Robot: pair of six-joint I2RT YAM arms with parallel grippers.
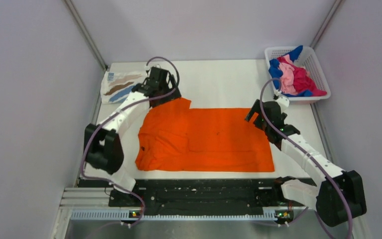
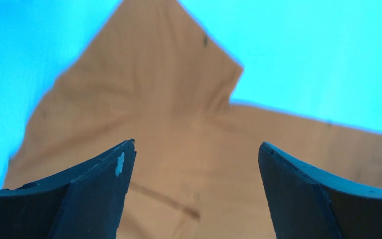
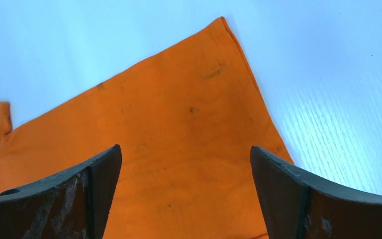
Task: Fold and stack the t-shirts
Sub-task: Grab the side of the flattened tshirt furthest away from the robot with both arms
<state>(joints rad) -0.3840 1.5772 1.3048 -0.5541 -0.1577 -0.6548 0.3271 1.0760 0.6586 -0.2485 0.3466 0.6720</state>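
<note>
The left gripper grabs the orange t-shirt (image 1: 204, 139) at the far edge of its sleeve (image 1: 183, 99) next, to fold the t-shirt's far side toward me.
A bright orange t-shirt (image 1: 204, 139) lies spread flat in the middle of the table, one side partly folded in at the left. My left gripper (image 1: 165, 94) hovers over its far left sleeve, jaws open and empty; the left wrist view shows the sleeve (image 2: 144, 89), part of the shirt's body and bare table. My right gripper (image 1: 254, 115) is over the shirt's far right corner (image 3: 189, 114), jaws open and empty. A folded white shirt with brown and blue streaks (image 1: 119, 85) lies at the far left. Blue, pink and magenta shirts (image 1: 293, 74) are heaped in the basket.
The white lattice basket (image 1: 321, 74) stands at the far right corner. Grey walls close in on both sides. A black rail (image 1: 199, 191) runs along the near edge between the arm bases.
</note>
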